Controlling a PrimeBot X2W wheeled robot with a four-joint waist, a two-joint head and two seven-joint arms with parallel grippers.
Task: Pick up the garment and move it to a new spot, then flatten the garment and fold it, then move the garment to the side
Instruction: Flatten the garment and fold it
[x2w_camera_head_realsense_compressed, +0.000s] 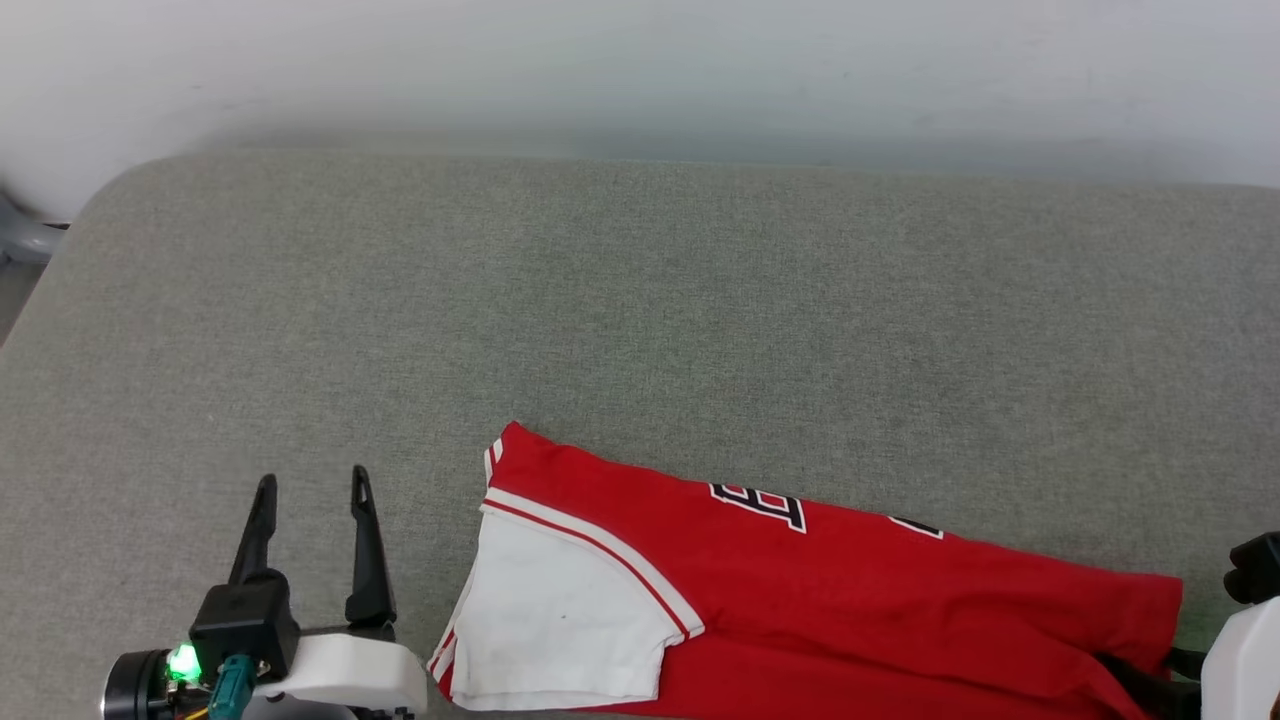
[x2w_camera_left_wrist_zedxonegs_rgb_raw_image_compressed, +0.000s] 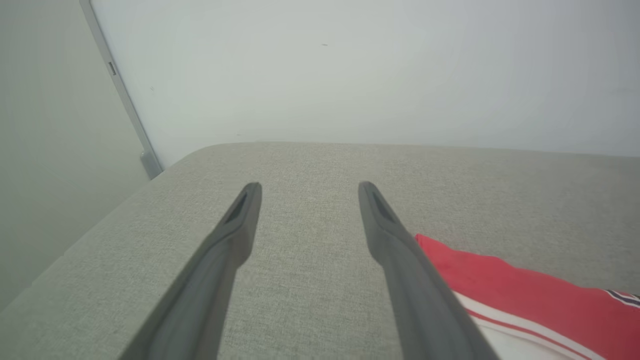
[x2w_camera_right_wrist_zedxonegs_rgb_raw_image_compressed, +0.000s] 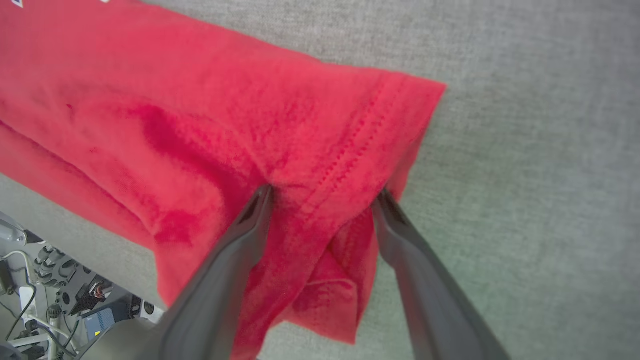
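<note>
My right gripper is open around the garment's stitched hem, which bunches up between its fingers, and will pinch the garment there next. The garment's red body (x2w_camera_head_realsense_compressed: 828, 564) is creased near the hem.
The garment (x2w_camera_head_realsense_compressed: 850, 600), a red jersey with a white sleeve, striped trim and block lettering, lies folded in a long band near the front edge of the grey table (x2w_camera_head_realsense_compressed: 600, 300). My left gripper (x2w_camera_head_realsense_compressed: 312, 478) stands open over bare cloth just left of the sleeve, and the same gripper (x2w_camera_left_wrist_zedxonegs_rgb_raw_image_compressed: 310, 186) has nothing between its fingers. The garment (x2w_camera_left_wrist_zedxonegs_rgb_raw_image_compressed: 525, 295) shows beside its right finger. My right gripper (x2w_camera_right_wrist_zedxonegs_rgb_raw_image_compressed: 324, 191) is open at the garment's (x2w_camera_right_wrist_zedxonegs_rgb_raw_image_compressed: 225, 110) right end. Its spread fingers straddle the stitched hem, which bunches between them.
A pale wall runs along the table's far side. The table's rounded far-left corner (x2w_camera_head_realsense_compressed: 120, 190) drops off to the floor. Beneath the near edge, the robot's base and cables (x2w_camera_right_wrist_zedxonegs_rgb_raw_image_compressed: 50, 295) show. My right forearm (x2w_camera_head_realsense_compressed: 1240, 660) sits at the lower right.
</note>
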